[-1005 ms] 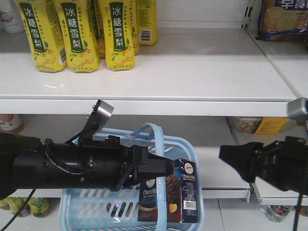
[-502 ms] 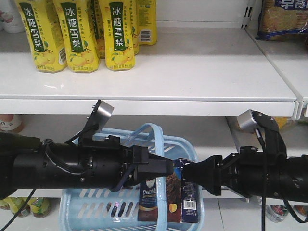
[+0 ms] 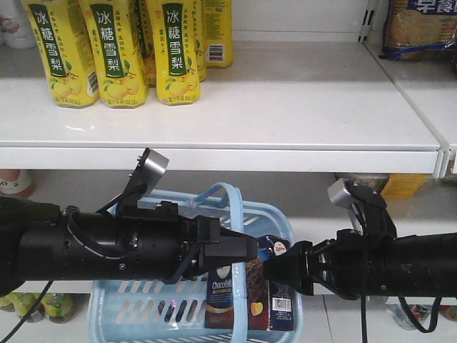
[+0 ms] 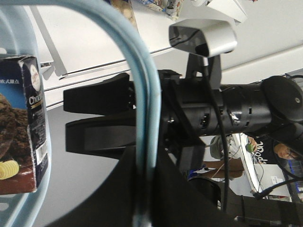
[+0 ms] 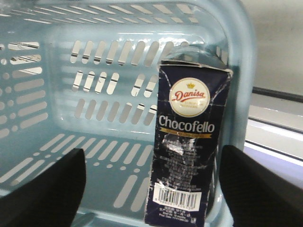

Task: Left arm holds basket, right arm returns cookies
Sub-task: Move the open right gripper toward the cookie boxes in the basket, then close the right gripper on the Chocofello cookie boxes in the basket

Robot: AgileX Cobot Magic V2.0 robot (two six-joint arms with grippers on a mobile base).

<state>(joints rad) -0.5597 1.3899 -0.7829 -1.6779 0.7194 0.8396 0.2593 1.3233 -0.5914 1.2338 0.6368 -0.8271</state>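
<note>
I will next grab the box of cookies with my right gripper by its narrow Danisa-logo side (image 3: 279, 305), to return the cookies from the light blue basket (image 3: 136, 311).
The light blue basket (image 3: 136, 311) hangs by its arched handle (image 3: 223, 191) in front of the lower shelf. My left gripper (image 3: 239, 250) is shut on that handle, which runs between its jaws in the left wrist view (image 4: 142, 94). The cookies (image 3: 271, 289), a dark navy box with a chocolate-chip cookie picture, stand upright in the basket's right end. My right gripper (image 3: 275, 270) comes in from the right, open, with its tips at the top of the box. In the right wrist view the cookies (image 5: 187, 151) stand between the spread fingers (image 5: 47, 189), untouched, against the basket wall (image 5: 71, 94).
Yellow drink cartons (image 3: 114, 50) stand at the left of the white upper shelf (image 3: 285, 107). A blue packet of round biscuits (image 3: 418, 28) lies at the upper right. Small bottles (image 3: 43, 307) sit low on the left behind my left arm.
My right arm has moved left from the frame's right edge to the basket, bringing its open gripper to the cookies box. The left arm and basket have stayed still.
</note>
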